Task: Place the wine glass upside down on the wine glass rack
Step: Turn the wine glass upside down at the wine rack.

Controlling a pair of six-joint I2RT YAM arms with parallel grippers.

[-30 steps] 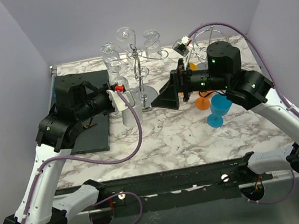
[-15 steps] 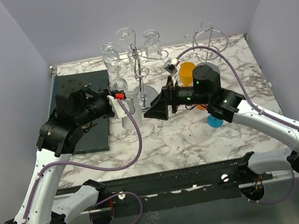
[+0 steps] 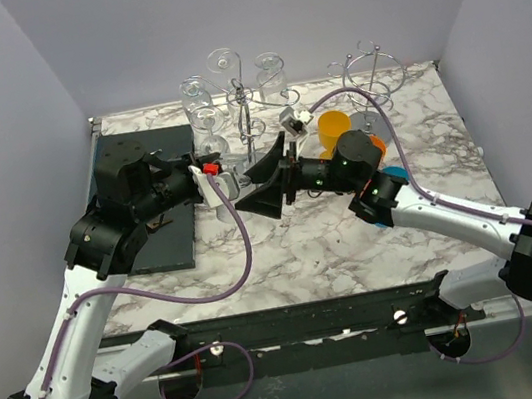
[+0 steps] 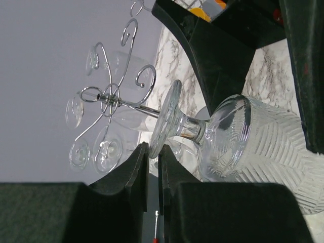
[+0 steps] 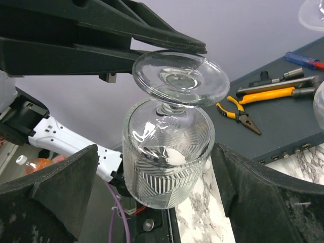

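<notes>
The ribbed wine glass should be grabbed next by its bowl (image 5: 169, 152) with my right gripper, so its foot stays free to hang on the rack.
A clear ribbed wine glass (image 4: 238, 147) hangs tilted in the air, its foot rim pinched between my left gripper's (image 4: 153, 152) fingers. In the top view the left gripper (image 3: 213, 172) is just left of the wire wine glass rack (image 3: 245, 101), which holds several clear glasses upside down. My right gripper (image 3: 262, 185) is open. In the right wrist view its fingers stand either side of the glass bowl (image 5: 169, 152) with a gap on each side, and the right gripper (image 5: 157, 182) is level with the bowl. The foot (image 5: 179, 76) is above.
A dark mat (image 3: 164, 226) with pliers (image 5: 240, 114) and a screwdriver (image 5: 301, 59) lies at the left. An orange cup (image 3: 334, 128) and a blue goblet (image 3: 390, 180) stand behind the right arm. A second wire rack (image 3: 372, 71) stands at the back right.
My right arm has swung left across the table, and its open fingers now straddle the glass bowl. My left gripper has kept its hold on the glass foot and hardly moved.
</notes>
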